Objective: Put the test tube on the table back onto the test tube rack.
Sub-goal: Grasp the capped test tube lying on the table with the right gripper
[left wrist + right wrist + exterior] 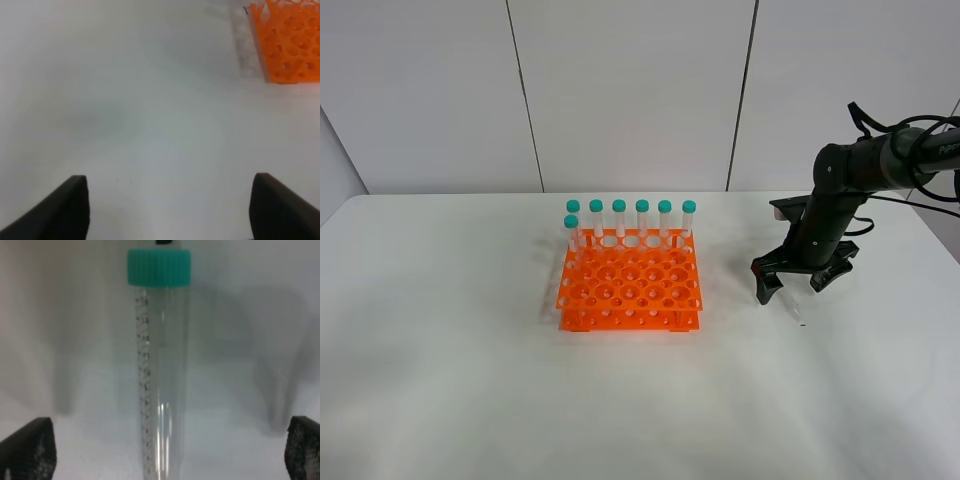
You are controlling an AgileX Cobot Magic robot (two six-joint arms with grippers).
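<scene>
Both fingers are near the table on either side of the clear body, so it is time for my right gripper to close. Closing now would catch the test tube (162,380).
The test tube (162,380), clear with a teal cap (159,267), lies flat on the white table (450,350). My right gripper (165,455) hovers just above it, open, with a finger on either side and neither one touching. From the high camera only the tube's pointed tip (798,318) pokes out below the right gripper (791,284). The orange test tube rack (630,290) stands mid-table, left of that gripper. My left gripper (170,215) is open over bare table, with a corner of the rack (290,45) ahead; the high view does not show this gripper.
Several teal-capped tubes (630,222) stand upright along the rack's back row and far-left column. The right arm (840,190) reaches in from the right edge with cables behind it. A white panelled wall lies behind the table.
</scene>
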